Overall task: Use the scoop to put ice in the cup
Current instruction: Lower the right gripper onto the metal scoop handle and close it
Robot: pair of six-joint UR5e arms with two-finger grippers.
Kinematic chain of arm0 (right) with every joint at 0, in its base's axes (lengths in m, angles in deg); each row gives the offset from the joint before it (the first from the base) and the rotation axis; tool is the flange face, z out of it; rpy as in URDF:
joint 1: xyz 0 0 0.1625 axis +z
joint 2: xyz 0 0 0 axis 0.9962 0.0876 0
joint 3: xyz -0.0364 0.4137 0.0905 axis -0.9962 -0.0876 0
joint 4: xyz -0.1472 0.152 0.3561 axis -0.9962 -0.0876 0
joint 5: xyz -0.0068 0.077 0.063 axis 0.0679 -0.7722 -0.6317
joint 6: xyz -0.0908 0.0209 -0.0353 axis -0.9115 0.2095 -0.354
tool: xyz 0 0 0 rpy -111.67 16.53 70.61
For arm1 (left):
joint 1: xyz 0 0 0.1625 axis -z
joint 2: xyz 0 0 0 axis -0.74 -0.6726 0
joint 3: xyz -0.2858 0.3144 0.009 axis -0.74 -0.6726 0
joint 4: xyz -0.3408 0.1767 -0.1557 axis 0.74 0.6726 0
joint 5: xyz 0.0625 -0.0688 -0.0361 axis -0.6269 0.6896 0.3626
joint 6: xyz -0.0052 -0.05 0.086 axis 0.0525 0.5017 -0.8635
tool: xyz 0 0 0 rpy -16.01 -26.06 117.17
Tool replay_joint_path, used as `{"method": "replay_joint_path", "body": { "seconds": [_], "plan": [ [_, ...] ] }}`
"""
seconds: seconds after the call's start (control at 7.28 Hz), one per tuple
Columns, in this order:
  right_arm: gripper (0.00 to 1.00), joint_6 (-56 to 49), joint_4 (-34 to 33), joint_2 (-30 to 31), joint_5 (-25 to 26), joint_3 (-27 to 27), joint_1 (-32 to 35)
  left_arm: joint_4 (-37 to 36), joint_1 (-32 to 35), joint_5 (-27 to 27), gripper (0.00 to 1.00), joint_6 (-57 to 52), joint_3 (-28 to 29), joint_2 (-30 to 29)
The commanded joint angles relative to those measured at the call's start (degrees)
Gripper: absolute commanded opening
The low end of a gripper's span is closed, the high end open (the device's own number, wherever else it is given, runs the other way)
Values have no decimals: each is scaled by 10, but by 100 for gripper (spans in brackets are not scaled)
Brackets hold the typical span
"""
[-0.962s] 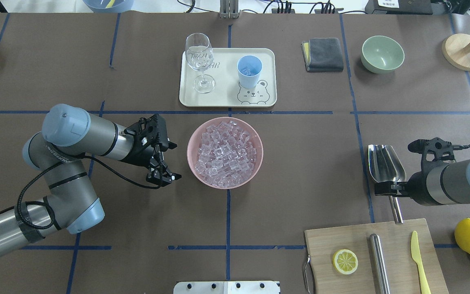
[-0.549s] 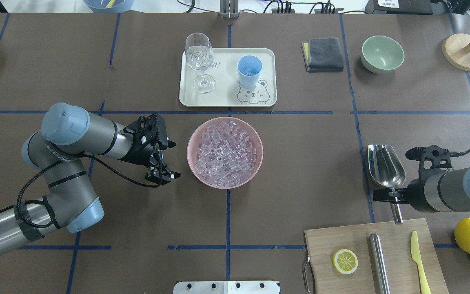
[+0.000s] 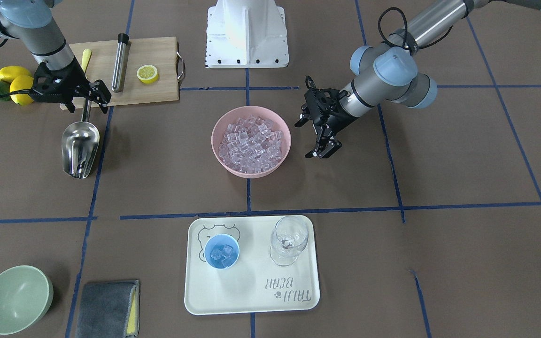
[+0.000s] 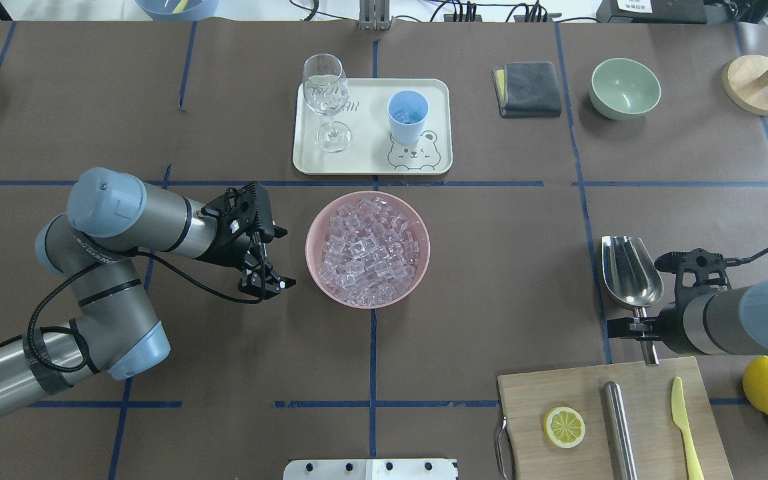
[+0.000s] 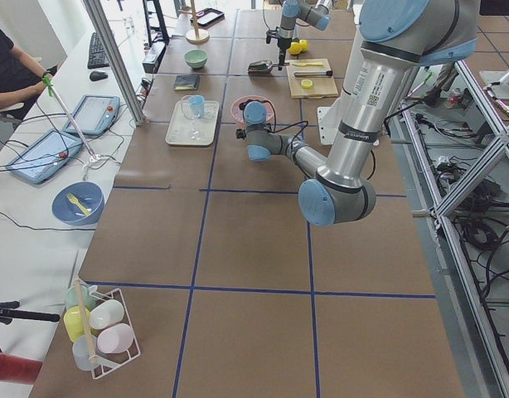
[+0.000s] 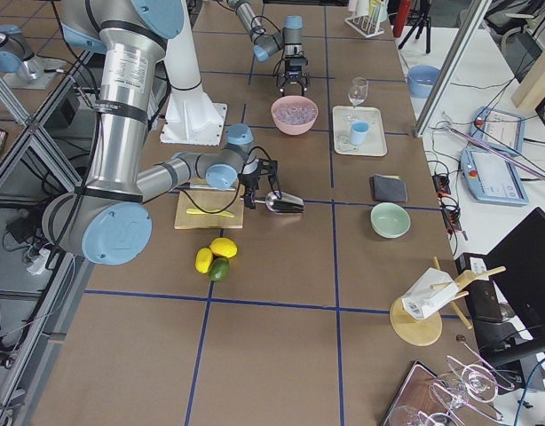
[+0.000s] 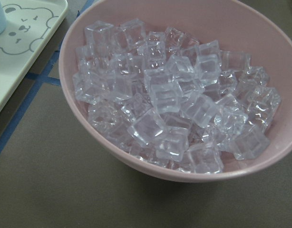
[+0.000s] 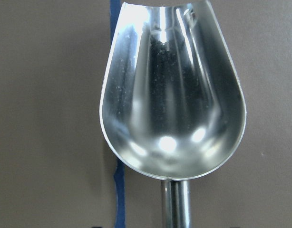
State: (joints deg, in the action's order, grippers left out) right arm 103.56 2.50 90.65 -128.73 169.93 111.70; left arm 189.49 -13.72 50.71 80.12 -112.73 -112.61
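Observation:
The right gripper grabs the steel scoop by its rod handle (image 3: 86, 112) next, to scoop ice into the cup (image 3: 221, 251).
The steel scoop (image 4: 631, 270) lies flat and empty on the table at the right, its trough filling the right wrist view (image 8: 172, 95). My right gripper (image 4: 637, 328) hovers open over the scoop's thin handle (image 3: 86, 110), one finger on each side, not closed on it. The ice (image 4: 367, 250) is heaped in a pink bowl (image 4: 421, 227), seen close up in the left wrist view (image 7: 170, 104). Just left of that bowl my left gripper (image 4: 267, 285) hangs open and empty. The light-blue cup (image 4: 407, 115) stands on the tray with a few cubes inside (image 3: 221, 253).
The cream tray (image 4: 371, 157) also carries a wine glass (image 4: 325, 100). A cutting board (image 4: 557, 387) at the near right holds a lemon half, a steel cylinder (image 4: 619, 427) and a yellow knife. Lemons (image 4: 767, 385), a green bowl (image 4: 625, 87) and a grey cloth (image 4: 527, 88) sit around.
My right arm has drawn back along the scoop's handle toward the cutting board. The scoop has stayed put on the table. The left arm has barely moved.

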Motion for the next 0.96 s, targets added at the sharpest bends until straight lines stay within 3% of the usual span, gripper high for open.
{"method": "replay_joint_path", "body": {
  "seconds": [0.0,0.27,0.41,0.55,0.69,0.82],
  "plan": [
    [84,0,0,-1,12,-4,-6,0,0,0,100,0,0,0],
    [48,1,0,-1,20,-4,-7,0,0,0,100,0,0,0],
    [25,0,0,-1,27,-4,-8,0,0,0,100,0,0,0],
    [9,1,0,0,29,-3,-8,0,0,0,100,0,0,0],
    [0,8,1,0,31,-2,-9,0,0,0,100,0,-1,0],
    [0,8,1,1,28,3,-8,0,0,0,100,0,-1,0]
  ]
}}
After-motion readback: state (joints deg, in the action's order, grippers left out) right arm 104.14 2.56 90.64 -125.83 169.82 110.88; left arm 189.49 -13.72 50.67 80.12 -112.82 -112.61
